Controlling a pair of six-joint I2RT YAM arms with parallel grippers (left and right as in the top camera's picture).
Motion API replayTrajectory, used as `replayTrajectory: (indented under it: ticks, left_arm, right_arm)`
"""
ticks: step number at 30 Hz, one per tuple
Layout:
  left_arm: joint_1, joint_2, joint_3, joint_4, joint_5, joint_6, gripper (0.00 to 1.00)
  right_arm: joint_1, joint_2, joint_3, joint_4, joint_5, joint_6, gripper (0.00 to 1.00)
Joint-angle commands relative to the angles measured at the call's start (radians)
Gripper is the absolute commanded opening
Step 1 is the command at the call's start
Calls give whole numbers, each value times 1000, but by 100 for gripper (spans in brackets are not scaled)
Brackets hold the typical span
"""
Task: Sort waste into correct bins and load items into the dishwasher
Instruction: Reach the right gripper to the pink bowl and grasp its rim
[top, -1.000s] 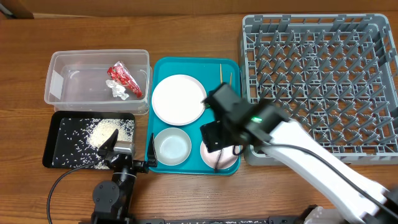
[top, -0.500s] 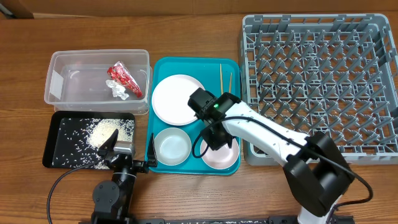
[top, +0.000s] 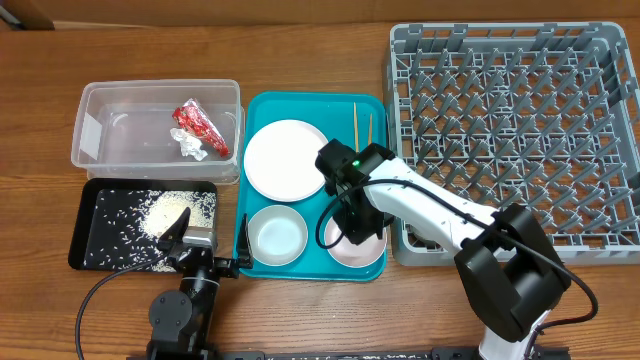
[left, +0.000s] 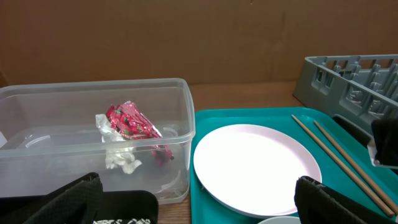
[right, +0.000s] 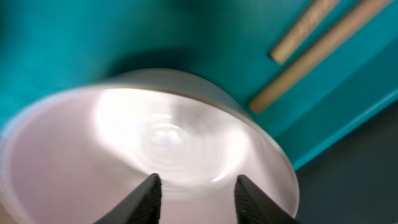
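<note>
My right gripper pinches the pink bowl's rim (top: 383, 236) (right: 287, 173) with one finger inside next, since this leaves the bowl's base free to tilt and load into the rack.
My right gripper (top: 357, 228) is open, its fingers (right: 198, 199) reaching down into the pink bowl (top: 350, 257) at the front right of the teal tray; the bowl also fills the right wrist view (right: 93, 143). The round pale plate (top: 285, 158) and the pale grey bowl (top: 277, 235) lie on the same tray, with the chopsticks (top: 355, 118) along its right side. The red wrapper (top: 200, 128) lies in the clear tub (top: 100, 140). Rice (top: 175, 212) lies on the black tray (top: 85, 225). My left gripper (top: 190, 240) is open and empty. The white cup is partly out of view.
The teal tray (top: 262, 105) sits between the tub and the grey dish rack (top: 520, 130), which holds the white cup. In the left wrist view the plate (left: 255, 165), wrapper (left: 134, 124) and chopsticks (left: 336, 155) lie ahead of the fingers.
My right arm has swung left over the teal tray and then settled lower onto the pink bowl. The left arm has not moved.
</note>
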Motion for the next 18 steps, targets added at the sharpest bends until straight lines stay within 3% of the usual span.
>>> replayTrajectory:
  ticks: [1,2,4,8,12,18]
  left_arm:
    - [6,-5,-4,-2,8,-9,100]
    - [6,-5,-4,-2,8,-9,100]
    - [6,-5,-4,-2,8,-9,100]
    - [6,-5,-4,-2,8,-9,100]
    - [6,-5,-4,-2,8,-9,100]
    - [6,-5,-4,-2,8,-9,100]
  right_arm:
    - [8,-86,86,9,-32,-16,48]
    - [6,-97,97,18,-13,-17,64]
    - [0,-109,100,39,39,-27,76]
    - [-1,-107,69,85,74,-154,74]
    - [-1,-104,-26,192,74,-236,65]
    - [-2,-101,-184,313,146,-282,56]
